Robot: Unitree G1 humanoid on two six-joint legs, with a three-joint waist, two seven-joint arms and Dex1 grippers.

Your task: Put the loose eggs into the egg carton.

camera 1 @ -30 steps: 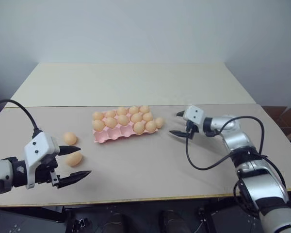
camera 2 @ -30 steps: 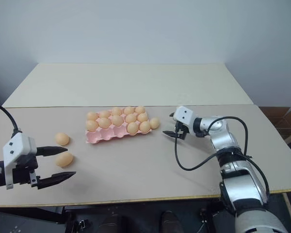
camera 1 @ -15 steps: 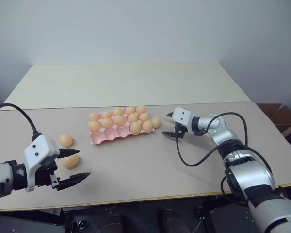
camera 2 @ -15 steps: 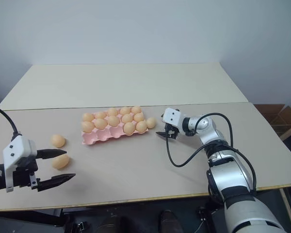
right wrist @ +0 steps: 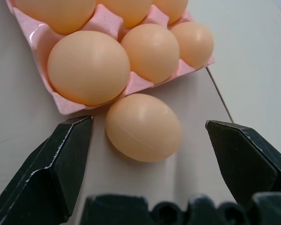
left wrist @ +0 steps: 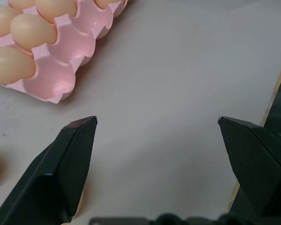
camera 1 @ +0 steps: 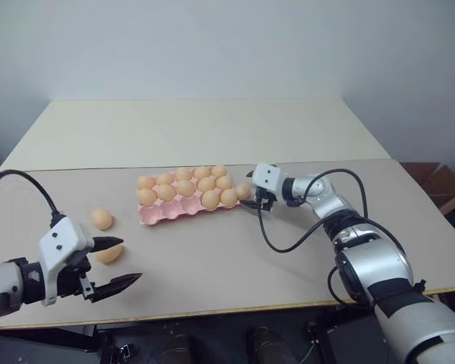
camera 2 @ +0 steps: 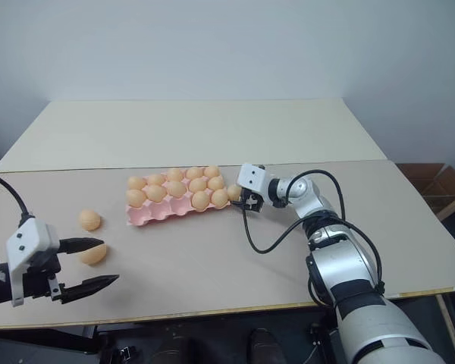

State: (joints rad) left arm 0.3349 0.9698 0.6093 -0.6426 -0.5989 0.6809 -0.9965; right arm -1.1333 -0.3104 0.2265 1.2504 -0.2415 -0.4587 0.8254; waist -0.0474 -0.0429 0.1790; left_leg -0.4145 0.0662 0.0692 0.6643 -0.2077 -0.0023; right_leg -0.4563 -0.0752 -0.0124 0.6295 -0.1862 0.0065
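I should close my right gripper on the loose egg now, because its fingers reach down on both sides of the egg.
The pink egg carton lies mid-table with several eggs in its back and middle cups; its front row is partly bare. One loose egg rests on the table against the carton's right end, between the spread fingers of my open right gripper, with a gap on each side. Two more loose eggs lie to the carton's left, one farther back and one nearer. My left gripper hovers open and empty beside the nearer egg, its back finger partly over it.
A second cream table adjoins the far side. A cardboard box sits off the right edge. The right arm's black cable loops over the table right of the carton. The table's front edge is close.
My right gripper has moved left along the table until its open fingers straddle the loose egg at the carton's end. The left gripper has stayed about where it was.
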